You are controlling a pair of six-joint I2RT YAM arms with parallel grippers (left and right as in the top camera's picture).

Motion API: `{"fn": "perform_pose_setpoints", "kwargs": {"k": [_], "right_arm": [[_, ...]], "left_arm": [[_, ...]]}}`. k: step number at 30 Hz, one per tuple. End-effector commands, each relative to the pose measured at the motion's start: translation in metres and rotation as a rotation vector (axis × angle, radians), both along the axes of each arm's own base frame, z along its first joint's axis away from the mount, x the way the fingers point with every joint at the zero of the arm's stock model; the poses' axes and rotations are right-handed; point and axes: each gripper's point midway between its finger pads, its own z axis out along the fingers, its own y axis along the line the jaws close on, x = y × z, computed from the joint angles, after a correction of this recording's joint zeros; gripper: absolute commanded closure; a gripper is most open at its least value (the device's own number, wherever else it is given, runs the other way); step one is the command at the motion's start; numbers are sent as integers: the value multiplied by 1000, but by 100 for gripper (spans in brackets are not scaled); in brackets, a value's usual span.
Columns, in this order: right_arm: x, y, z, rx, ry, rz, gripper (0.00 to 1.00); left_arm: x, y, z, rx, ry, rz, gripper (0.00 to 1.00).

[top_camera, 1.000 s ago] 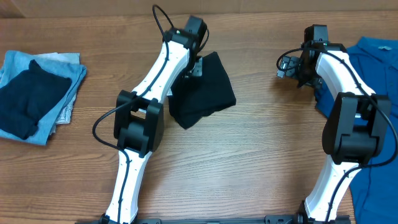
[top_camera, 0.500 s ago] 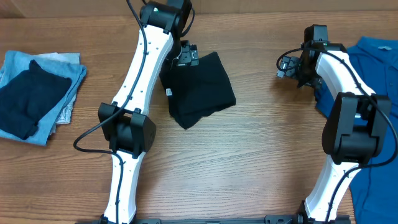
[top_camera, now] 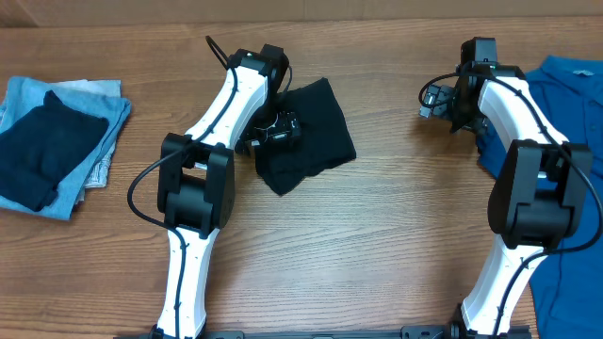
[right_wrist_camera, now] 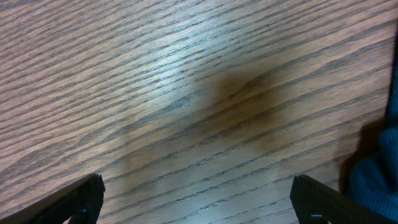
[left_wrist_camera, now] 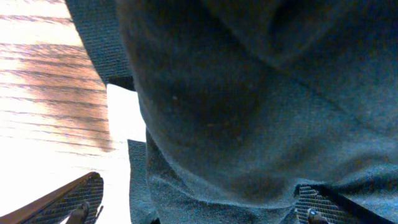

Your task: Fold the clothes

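The left gripper will next grab the layers of the folded black shirt together on the shirt's side facing the stack, so that it can lay the shirt there folded.
The black shirt (top_camera: pixel 316 132) lies folded into a compact bundle on the wooden table, left of centre. My left gripper (top_camera: pixel 274 128) hovers low over its left part, jaws open. In the left wrist view the dark fabric (left_wrist_camera: pixel 249 99) fills nearly the whole picture, and my left gripper (left_wrist_camera: pixel 199 208) shows its fingertips (left_wrist_camera: pixel 71 199) wide apart at the bottom corners. The bright blue shirt (top_camera: pixel 565 85) lies spread at the right edge. My right gripper (top_camera: pixel 435 100) is open over bare wood just left of it. The right wrist view has my right gripper (right_wrist_camera: pixel 202 202) empty and a bit of blue shirt (right_wrist_camera: pixel 379 171).
At the far left lies a stack of folded cloths (top_camera: pixel 52 141), a dark navy piece on light blue ones. Bare wooden table (top_camera: pixel 377 245) stretches across the front, between the two arm bases. The right arm (top_camera: pixel 528 188) stands over the blue shirt's left edge.
The left gripper opened, lifted, then came down onto the black bundle's left part. The right arm has not moved.
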Motion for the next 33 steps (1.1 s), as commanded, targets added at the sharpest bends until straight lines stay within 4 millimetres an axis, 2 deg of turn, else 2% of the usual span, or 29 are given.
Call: {"fn": "perform_pose_setpoints", "kwargs": {"k": [1, 5, 9, 11, 14, 16, 19, 22, 24, 26, 27, 28, 30, 31, 33], "right_arm": [[0, -2, 1, -6, -4, -4, 0], [0, -2, 1, -6, -4, -4, 0], [0, -2, 1, -6, -4, -4, 0], [0, -2, 1, -6, -4, -4, 0], [0, -2, 1, -6, -3, -4, 0], [0, -2, 1, -6, -4, -4, 0], [0, -2, 1, -6, -4, -4, 0], [0, -2, 1, -6, -4, -4, 0], [0, -2, 1, -6, -4, -4, 0], [0, -2, 1, -6, -4, -4, 0], [0, -2, 1, -6, -4, -4, 0], [0, -2, 1, -6, -4, -4, 0], [0, -2, 1, -6, -4, -4, 0], [0, -2, 1, -6, -4, -4, 0], [0, -2, 1, -6, -4, -4, 0]], "left_arm": [[5, 37, -7, 170, -29, 10, 0], [-2, 35, -25, 152, -13, 10, 0], [-4, 20, -32, 45, 1, -54, 0], [-8, 5, -38, -52, 9, -108, 0], [-15, 3, -51, -76, 24, -106, 0], [-13, 0, -50, -112, 20, -125, 0], [-9, -16, -47, -211, 10, -95, 0], [-6, -21, -56, -230, -6, -32, 0], [-9, -25, -58, -255, 3, -30, 7], [-10, -25, -58, -256, 9, -30, 23], [-11, -26, -58, -264, 11, -32, 28], [-11, -26, -58, -266, 11, -32, 41], [-11, -27, -57, -273, 12, -30, 42], [-10, -26, -57, -273, 11, -28, 49], [-9, -24, -57, -281, 11, -18, 82]]}}
